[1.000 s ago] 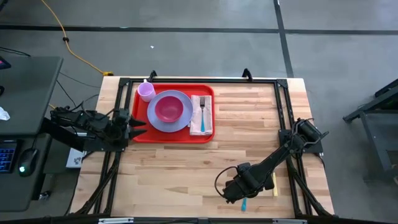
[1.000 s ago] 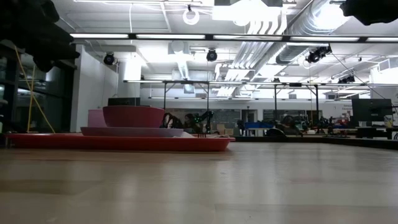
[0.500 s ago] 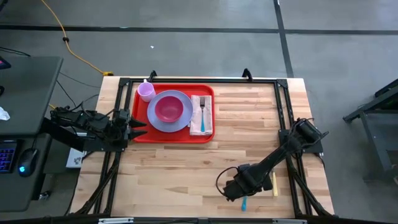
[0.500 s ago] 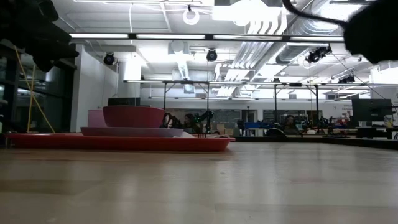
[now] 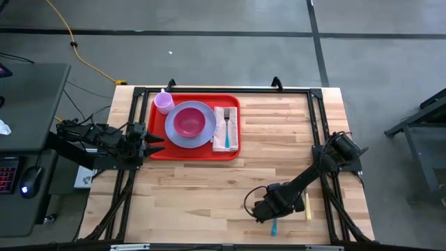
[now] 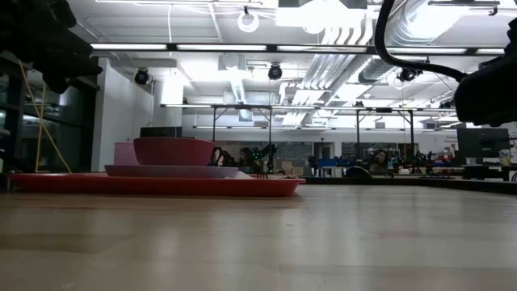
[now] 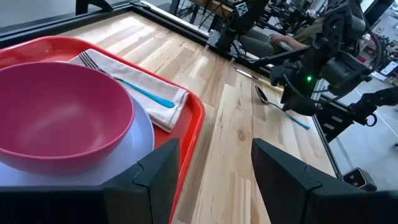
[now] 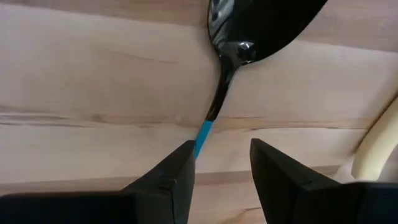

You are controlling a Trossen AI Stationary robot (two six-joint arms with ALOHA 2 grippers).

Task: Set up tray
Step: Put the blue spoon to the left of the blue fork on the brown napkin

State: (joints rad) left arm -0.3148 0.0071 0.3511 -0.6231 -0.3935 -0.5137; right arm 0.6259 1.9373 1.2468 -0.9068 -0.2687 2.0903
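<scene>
My right gripper will next grip the spoon by its blue handle. Then it can set the spoon beside the fork on the napkin.
The red tray lies at the table's far left and carries a lavender plate with a pink bowl, a lilac cup and a white napkin with a fork. My left gripper is open, level at the tray's near-left corner, with the tray rim just ahead of its fingers. My right gripper is open and low over the table near its near right edge. A spoon with a blue handle lies on the wood, its handle running in between the fingers. My right gripper points down at the spoon's blue handle, which passes close by one finger. I cannot tell whether that finger touches it. The spoon lies flat on the table.
A pale yellow handle lies on the wood just right of my right gripper. Black frame rails run along the table's edges. Bare wood stretches between the tray and the spoon.
My right arm has come down toward the spoon and shifted slightly toward the table's right edge; in the low view it has dropped into sight at the upper right. The tray, its contents and my left arm have stayed still.
</scene>
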